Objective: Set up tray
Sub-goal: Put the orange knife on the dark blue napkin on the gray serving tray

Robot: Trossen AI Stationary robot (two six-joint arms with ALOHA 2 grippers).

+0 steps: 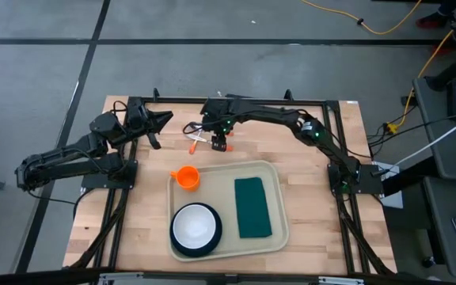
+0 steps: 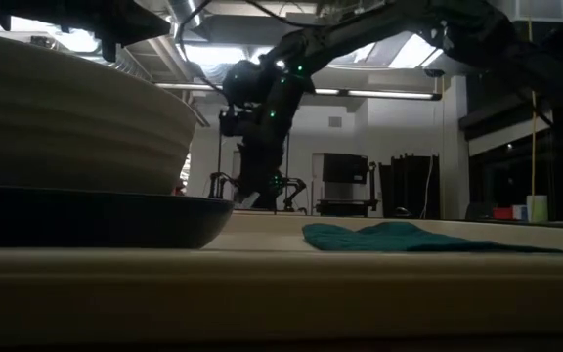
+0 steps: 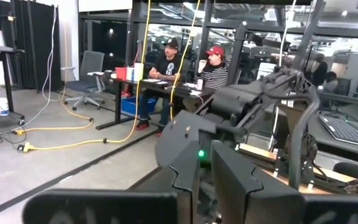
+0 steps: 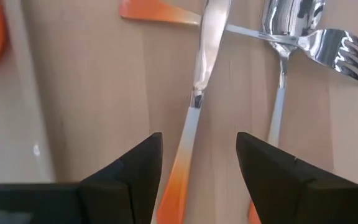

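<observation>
My right gripper lowers next before it closes on the knife's handle [image 4: 186, 144]. My fingers stop above the handle in the right wrist view, so closing now would miss.
The beige tray [image 1: 280, 237] lies near the table's front and holds an orange cup [image 1: 186, 177], a white bowl [image 1: 195, 225] on a dark plate, and a green napkin [image 1: 252, 207]. Beyond the tray's far edge, a knife [image 4: 194, 118], a spoon [image 4: 279, 68] and a fork [image 4: 337, 51], all orange-handled, lie on the wood. My right gripper [image 4: 197, 165] points steeply down over them, open, with one finger on each side of the knife's handle and not touching it. My left gripper [image 1: 165, 119] hangs shut at the far left, holding nothing.
The fork's thin stem crosses under the knife's blade, and its orange handle [image 4: 156, 10] lies on the other side. The spoon lies close beside the right finger [image 4: 263, 165]. In the room behind, people sit at a desk [image 3: 188, 71]. A black frame [image 1: 236, 101] borders the table.
</observation>
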